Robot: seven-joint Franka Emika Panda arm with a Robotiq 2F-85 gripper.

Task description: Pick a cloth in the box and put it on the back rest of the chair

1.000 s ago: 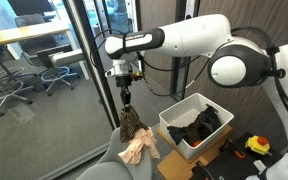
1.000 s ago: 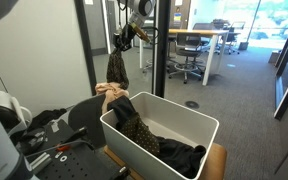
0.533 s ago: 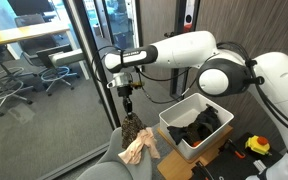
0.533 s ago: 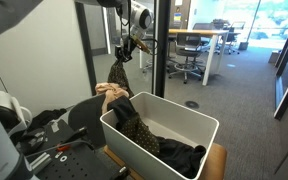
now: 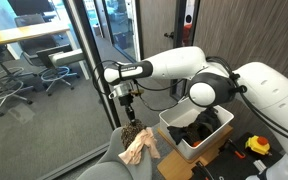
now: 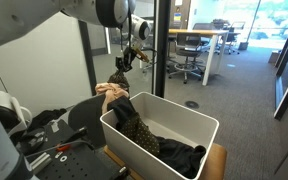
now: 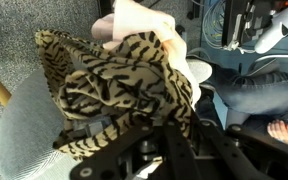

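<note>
My gripper should open now: the loose folds of the striped cloth lie across the grey back rest just under my fingers, so the cloth would stay draped if I let go.
My gripper (image 5: 127, 101) is shut on a zebra-striped cloth (image 5: 132, 130) and holds it just above the grey chair's back rest (image 5: 112, 163). The cloth's lower end bunches on the back rest beside a peach cloth (image 5: 139, 148). In an exterior view the gripper (image 6: 127, 62) holds the striped cloth (image 6: 119, 77) over the peach cloth (image 6: 109, 91). In the wrist view the striped cloth (image 7: 114, 85) fills the middle, with the jaws (image 7: 169, 135) closed on it and the peach cloth (image 7: 144, 20) behind. The white box (image 5: 196, 122) holds dark cloths (image 5: 202, 125).
A glass wall and door frame (image 5: 79, 60) stand close behind the chair. The box (image 6: 164, 128) sits on a wooden stand beside the chair. Tools and a yellow emergency stop button (image 5: 257, 146) lie on the table by the box. Office chairs stand beyond the glass.
The gripper has come down with the striped cloth, which hung long from the gripper before and now bunches on the chair's back rest.
</note>
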